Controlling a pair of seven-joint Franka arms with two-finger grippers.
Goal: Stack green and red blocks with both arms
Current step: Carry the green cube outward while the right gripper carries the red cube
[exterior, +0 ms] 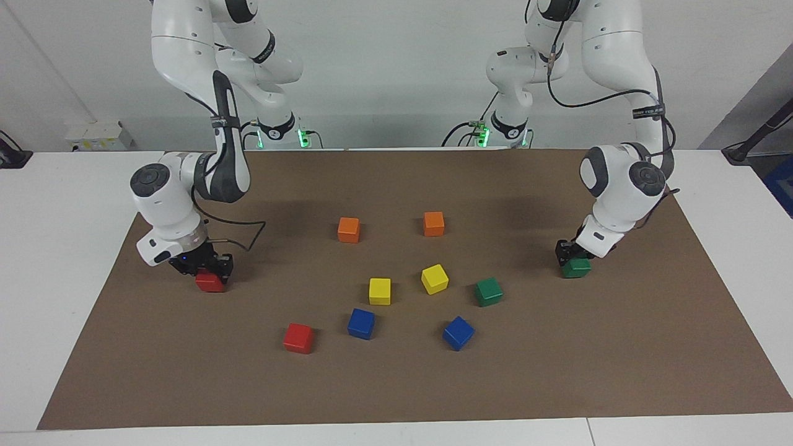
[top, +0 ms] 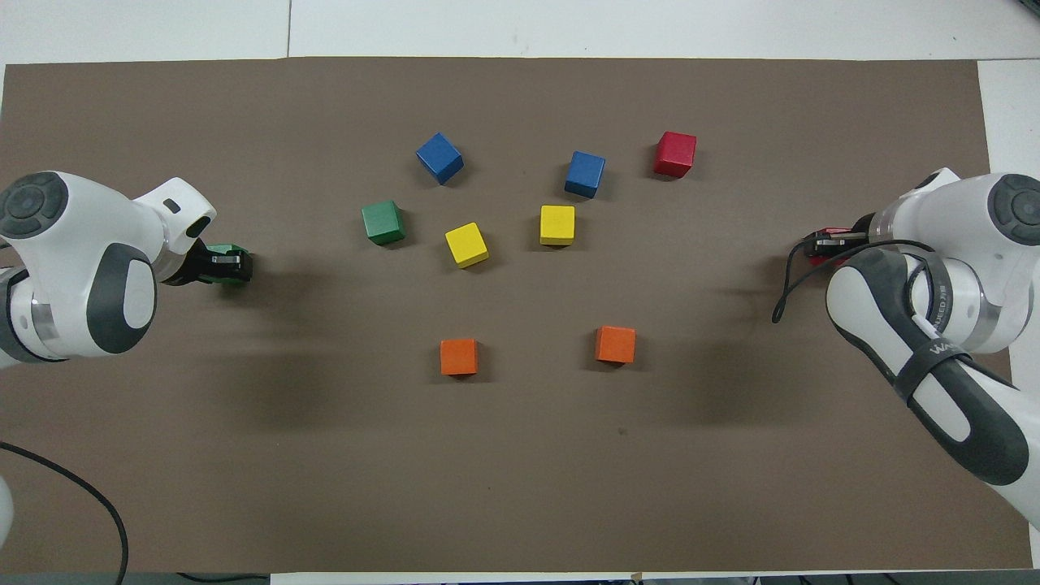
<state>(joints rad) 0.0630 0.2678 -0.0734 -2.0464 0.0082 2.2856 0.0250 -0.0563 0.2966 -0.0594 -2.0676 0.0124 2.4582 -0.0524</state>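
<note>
The red block (top: 830,232) sits low on the brown mat, so my right gripper should open.
My left gripper (exterior: 575,259) (top: 221,265) is shut on a green block (exterior: 577,268) (top: 218,275), low over the brown mat (exterior: 396,384) at the left arm's end of the table. My right gripper (exterior: 207,270) (top: 825,245) is shut on a red block (exterior: 210,282) (top: 819,252), low over the mat at the right arm's end. A second green block (exterior: 489,292) (top: 383,222) rests on the mat near the middle cluster. The second red block (exterior: 298,338) (top: 675,153) lies farther from the robots, toward the right arm's end.
Two orange cubes (exterior: 349,229) (exterior: 433,223) lie nearest the robots. Two yellow cubes (exterior: 380,290) (exterior: 435,279) sit mid-mat, and two blue cubes (exterior: 361,323) (exterior: 458,332) lie farther out. White tabletop (exterior: 68,248) borders the mat.
</note>
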